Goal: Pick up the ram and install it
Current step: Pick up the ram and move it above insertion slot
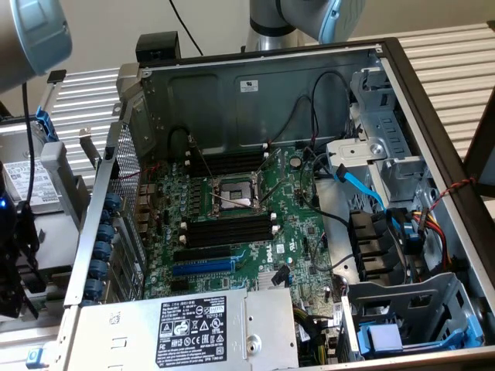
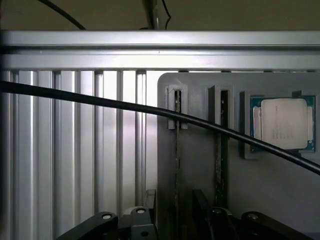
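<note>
My gripper is going to grab the ram by its exposed long top edge (image 2: 177,210) next. The grey holder's slot (image 2: 177,102) surrounds the ram's lower edge.
The ram (image 2: 177,150) stands on edge in a slot of a grey holder (image 2: 200,165), showing as a thin dark strip. A second thin stick (image 2: 220,145) stands in the neighbouring slot. My gripper (image 2: 174,196) hovers over the holder, open, with its dark fingers (image 2: 148,200) on either side of the first stick's line and nothing between them. In the exterior view my gripper (image 1: 14,263) is at the far left, outside the computer case. The black memory slots (image 1: 228,229) with white end clips lie on the motherboard beside the processor socket (image 1: 236,193).
A processor chip (image 2: 282,123) sits in a recess of the holder. A black cable (image 2: 100,100) crosses in front of the wrist camera. The open case (image 1: 418,100) holds a blue expansion slot (image 1: 203,267), a power supply (image 1: 193,328), drive cages and loose wires.
</note>
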Available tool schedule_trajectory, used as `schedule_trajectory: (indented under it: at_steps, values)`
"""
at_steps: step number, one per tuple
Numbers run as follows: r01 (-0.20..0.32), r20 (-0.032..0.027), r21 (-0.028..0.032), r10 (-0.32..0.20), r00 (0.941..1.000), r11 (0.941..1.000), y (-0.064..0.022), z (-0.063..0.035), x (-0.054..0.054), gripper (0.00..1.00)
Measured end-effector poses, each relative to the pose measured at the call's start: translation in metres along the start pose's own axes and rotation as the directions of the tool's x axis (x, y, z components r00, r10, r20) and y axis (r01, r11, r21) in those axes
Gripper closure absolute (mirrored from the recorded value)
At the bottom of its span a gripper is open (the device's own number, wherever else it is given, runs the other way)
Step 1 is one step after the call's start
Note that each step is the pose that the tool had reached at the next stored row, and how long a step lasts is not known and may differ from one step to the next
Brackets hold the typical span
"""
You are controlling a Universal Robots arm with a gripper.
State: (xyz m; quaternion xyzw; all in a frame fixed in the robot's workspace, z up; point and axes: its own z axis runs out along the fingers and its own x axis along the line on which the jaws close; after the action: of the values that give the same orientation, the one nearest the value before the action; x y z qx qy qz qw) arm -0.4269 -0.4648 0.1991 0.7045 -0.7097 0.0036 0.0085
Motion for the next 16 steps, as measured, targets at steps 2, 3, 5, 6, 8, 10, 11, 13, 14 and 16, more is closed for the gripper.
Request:
schedule_trajectory:
  at_steps: [2, 3, 5, 6, 8, 10, 11, 13, 14, 16]
  values:
    - [0.000, 0.0007, -0.0007, 0.000, 1.0000, 1.0000, 0.0000, 0.0001, 0.0000, 0.58]
    - [0.000, 0.0017, -0.0012, 0.000, 1.0000, 1.0000, 0.0000, 0.0001, 0.0000, 0.58]
    - [0.000, 0.0044, -0.0063, 0.000, 1.0000, 1.0000, -0.0001, 0.0001, 0.0000, 0.58]
    - [0.000, 0.0053, -0.0085, 0.000, 1.0000, 1.0000, 0.0000, 0.0001, 0.0000, 0.58]
    - [-0.001, 0.0055, -0.0165, 0.002, 1.0000, 0.9999, 0.0000, 0.0001, 0.0000, 0.58]
    - [-0.002, 0.0057, -0.0231, 0.002, 1.0000, 0.9997, 0.0001, 0.0001, 0.0000, 0.58]
    - [-0.002, 0.0055, -0.0245, 0.002, 1.0000, 0.9997, 0.0001, 0.0000, 0.0000, 0.58]
    - [-0.002, 0.0056, -0.0255, 0.002, 1.0000, 0.9997, 0.0000, 0.0001, 0.0000, 0.58]
    - [-0.002, 0.0056, -0.0255, 0.002, 1.0000, 0.9997, 0.0000, 0.0001, 0.0000, 0.58]
    - [-0.002, 0.0056, -0.0255, 0.002, 1.0000, 0.9997, 0.0000, 0.0001, 0.0000, 0.60]
